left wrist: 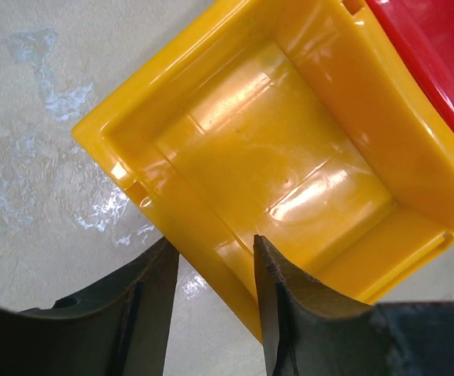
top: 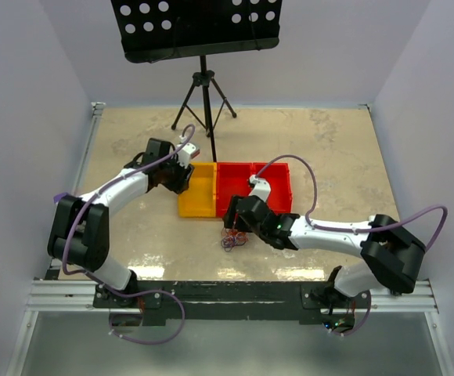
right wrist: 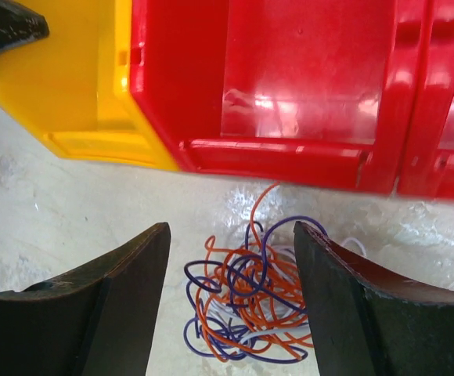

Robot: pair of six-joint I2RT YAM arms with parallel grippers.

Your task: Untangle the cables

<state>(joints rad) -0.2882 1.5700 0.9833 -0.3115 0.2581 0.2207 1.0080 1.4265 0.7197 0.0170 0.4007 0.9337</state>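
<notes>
My right gripper picks up the cables by a purple loop alone next, leaving the orange and white wires free, to untangle the purple wire.
The cables lie as a small tangle of orange, purple and white wires on the table, just in front of the red bins; in the top view the cables show below the bins. My right gripper stands open above the tangle, one finger on each side, touching nothing; from above the right gripper hangs over it. My left gripper straddles the near left wall of the yellow bin, one finger outside and one inside, both tips against the wall. From above the left gripper sits at the bin's left edge.
The yellow bin stands against two red bins in a row. All three hold nothing. A black tripod with a perforated stand rises behind them. White walls close the table left, right and back.
</notes>
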